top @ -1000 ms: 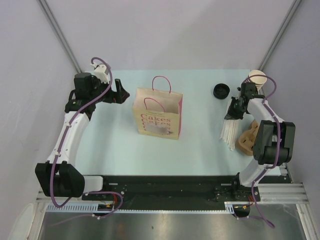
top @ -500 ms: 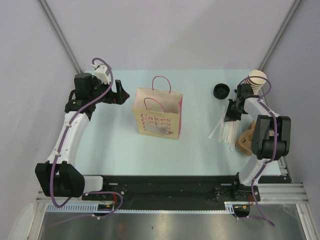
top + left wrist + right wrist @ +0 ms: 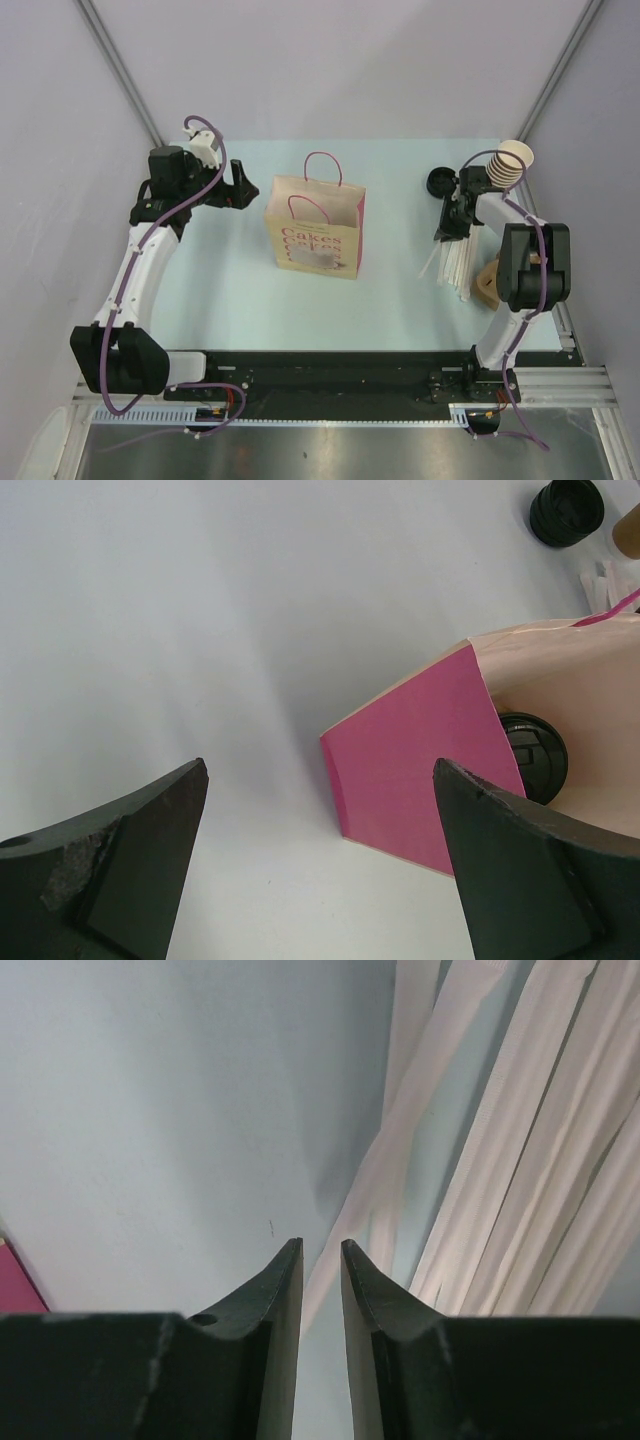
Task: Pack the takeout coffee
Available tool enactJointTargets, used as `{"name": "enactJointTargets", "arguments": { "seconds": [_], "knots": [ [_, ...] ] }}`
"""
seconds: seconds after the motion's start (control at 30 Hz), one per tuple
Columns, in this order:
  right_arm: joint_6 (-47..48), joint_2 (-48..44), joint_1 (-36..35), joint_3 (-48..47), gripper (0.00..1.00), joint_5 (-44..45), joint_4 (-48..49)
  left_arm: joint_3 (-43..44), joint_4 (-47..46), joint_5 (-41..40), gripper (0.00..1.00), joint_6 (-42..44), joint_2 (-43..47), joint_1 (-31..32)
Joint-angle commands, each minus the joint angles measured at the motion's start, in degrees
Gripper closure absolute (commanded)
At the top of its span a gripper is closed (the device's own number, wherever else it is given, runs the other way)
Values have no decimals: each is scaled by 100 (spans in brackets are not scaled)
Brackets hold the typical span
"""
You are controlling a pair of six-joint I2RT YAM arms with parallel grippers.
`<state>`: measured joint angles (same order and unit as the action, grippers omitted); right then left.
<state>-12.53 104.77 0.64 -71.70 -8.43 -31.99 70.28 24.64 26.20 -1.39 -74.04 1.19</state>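
Note:
Next, my right gripper picks up the white paper-wrapped straw by its middle, which leaves both ends free for packing into the bag.
The takeout coffee shows only as a round black lid inside the open paper bag, seen in the left wrist view. In the top view the tan bag with pink handles stands mid-table and hides the cup. My left gripper is open and empty, just left of the bag. My right gripper is at the right, its jaws nearly closed with a thin gap, over a pile of paper-wrapped straws. One straw runs between the fingertips.
A stack of black lids stands at the back right. A stack of lidless tan cups stands upright by the right arm. A brown pulp cup carrier sits near the table's right edge.
My right gripper has moved left from the straw pile, and one straw has come away to the left of the pile. The cup stack has stayed standing in place. The left arm has not moved.

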Motion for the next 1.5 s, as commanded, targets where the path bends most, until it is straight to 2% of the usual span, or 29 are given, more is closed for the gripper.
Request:
{"name": "enactJointTargets", "arguments": {
  "seconds": [0.0, 0.3, 0.53, 0.57, 0.67, 0.7, 0.77, 0.93, 1.13, 1.27, 1.3, 1.4, 1.43, 1.47],
  "knots": [
    [-162, 166, -12, -204, 74, 95, 96, 12, -100, 79, 1, 60, 48, -23],
    [-240, 377, -47, -195, 71, 254, 52, -146, -153, 35, 0, 16, 127, -31],
    [-249, 597, -47, -195, 75, 210, 96, -155, -74, -53, 1, 60, 179, -31],
    [-267, 606, -47, -195, 76, 218, 88, -155, -65, -53, 1, 60, 179, -31],
    [-319, 606, -21, -195, 90, 219, 35, -164, -56, -71, 1, 68, 214, -31],
    [-337, 528, -3, -204, 97, 166, 9, -146, -56, -71, 0, 60, 215, -23],
    [-399, 404, 76, -248, 100, 70, -166, -103, -30, -71, 0, 60, 215, -31],
    [-416, -411, 243, -537, 100, -887, -457, 257, 58, -36, 1, 86, 180, -23],
    [-671, -1509, 217, -1002, 100, -2065, -98, 1013, 137, 43, 0, 279, 153, -31],
    [-540, -2230, -47, -1336, 100, -2418, 857, 1847, -274, 569, 1, 175, 74, -31],
    [-418, -2363, -317, -1407, 100, -2444, 1061, 2206, -415, 727, 0, 78, 39, -31],
    [-128, -2724, -757, -1732, 100, -2357, 1887, 2822, -1319, 1676, 1, -711, -172, -14],
    [13, -2786, -872, -1794, 100, -2339, 2081, 2938, -1644, 2200, 1, -1271, -329, 4],
    [145, -2865, -995, -1882, 100, -2313, 2344, 3069, -2265, 2371, 1, -1537, -417, 39]
  ]
}}
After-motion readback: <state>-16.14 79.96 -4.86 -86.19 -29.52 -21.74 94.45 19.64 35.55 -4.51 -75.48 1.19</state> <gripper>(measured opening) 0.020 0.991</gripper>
